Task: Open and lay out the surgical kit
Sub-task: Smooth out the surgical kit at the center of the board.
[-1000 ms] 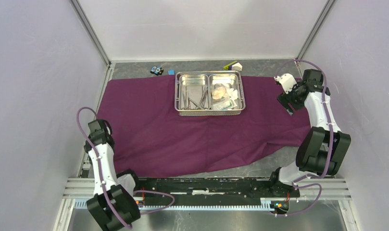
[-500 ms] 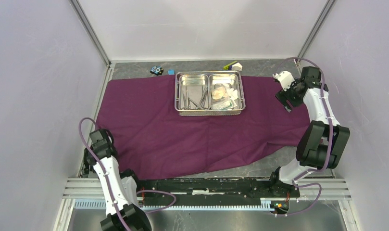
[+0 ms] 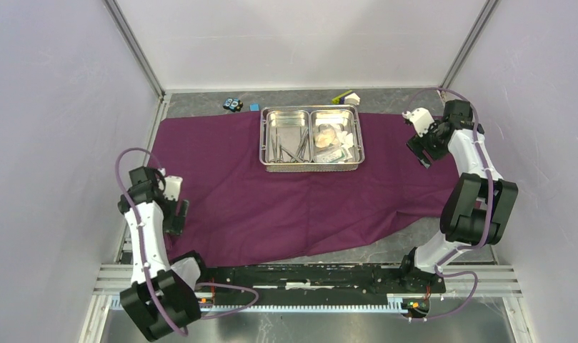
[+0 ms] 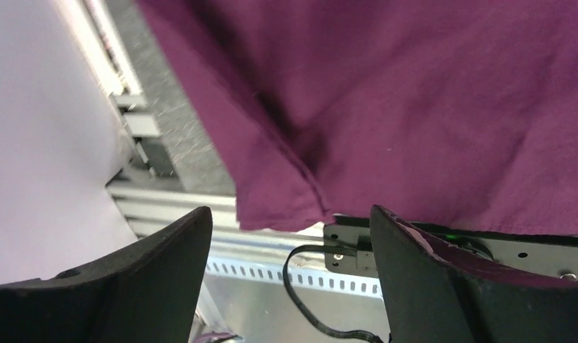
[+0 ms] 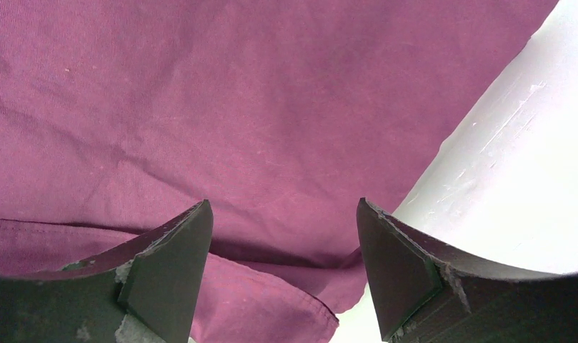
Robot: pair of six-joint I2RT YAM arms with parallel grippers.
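Note:
The fingers of my left gripper stop above the cloth's folded corner. They need to go down to that corner before they close on it.
The dark purple cloth (image 3: 286, 193) lies spread across the table. On its far middle stands the steel tray (image 3: 311, 166). Tweezers and forceps (image 3: 289, 146) lie in its left compartment, gauze and packets (image 3: 332, 137) in its right. My left gripper (image 3: 177, 216) hangs open over the cloth's near left corner (image 4: 278, 204), with nothing between its fingers (image 4: 164, 264). My right gripper (image 3: 421, 153) is open just above the cloth's far right edge (image 5: 293, 300), where a fold of the hem lies below the jaws. Neither gripper holds anything.
Behind the cloth at the back lie a small blue block (image 3: 254, 107), a black piece (image 3: 233, 104) and a yellow-green and white piece (image 3: 346, 96). An aluminium rail (image 3: 307, 275) with a black cable (image 4: 307, 286) runs along the near edge. White walls close both sides.
The left gripper has gone from shut to open and has swung in over the cloth's near left corner. The right gripper has shifted slightly toward the middle and stayed open.

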